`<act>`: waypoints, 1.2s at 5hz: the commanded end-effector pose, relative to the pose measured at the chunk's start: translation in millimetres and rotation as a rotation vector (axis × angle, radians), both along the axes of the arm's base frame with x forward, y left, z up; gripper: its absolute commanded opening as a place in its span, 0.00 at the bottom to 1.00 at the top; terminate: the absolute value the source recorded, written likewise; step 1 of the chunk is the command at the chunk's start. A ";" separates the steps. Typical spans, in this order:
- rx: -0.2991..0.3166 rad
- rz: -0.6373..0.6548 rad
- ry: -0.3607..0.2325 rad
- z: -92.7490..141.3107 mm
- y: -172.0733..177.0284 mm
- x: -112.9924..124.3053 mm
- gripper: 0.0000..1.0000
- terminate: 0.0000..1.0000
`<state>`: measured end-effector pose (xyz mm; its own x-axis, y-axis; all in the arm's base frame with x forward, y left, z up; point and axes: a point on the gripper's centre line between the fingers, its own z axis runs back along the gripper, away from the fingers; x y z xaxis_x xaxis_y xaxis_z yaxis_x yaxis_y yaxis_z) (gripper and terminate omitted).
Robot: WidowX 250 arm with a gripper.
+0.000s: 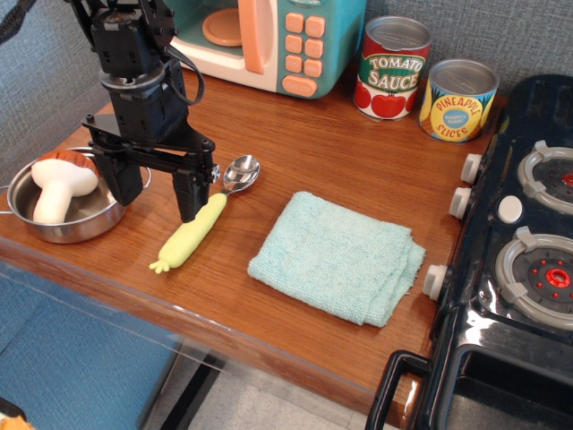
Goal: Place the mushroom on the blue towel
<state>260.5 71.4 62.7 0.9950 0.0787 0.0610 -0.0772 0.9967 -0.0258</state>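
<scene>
The mushroom should be grabbed by its brown-orange cap [72,170] next. Then my gripper should put the mushroom on the blue towel [338,255].
The mushroom [58,184], creamy-white stem with a brown-orange cap, lies in a steel pot [82,227] at the left edge of the wooden table. The blue towel [338,255], pale aqua and folded, lies flat in the middle of the table, well to the right. My gripper [158,191] hangs just right of the pot, between the pot and the corn-handled spoon. Its two black fingers are spread apart and hold nothing; the left finger [125,179] is at the pot's right rim, beside the mushroom.
A yellow-green corn-handled spoon [201,222] lies between the pot and the towel. A toy microwave [269,36], a tomato sauce can [391,68] and a pineapple can [457,99] stand at the back. A toy stove [519,260] fills the right side.
</scene>
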 end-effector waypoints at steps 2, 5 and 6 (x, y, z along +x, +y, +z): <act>-0.006 0.044 -0.027 12.6 15.8 3.1 1.00 0.00; -0.008 0.166 -0.075 38.7 65.0 5.9 1.00 0.00; -0.024 0.225 -0.075 36.5 88.9 2.8 1.00 0.00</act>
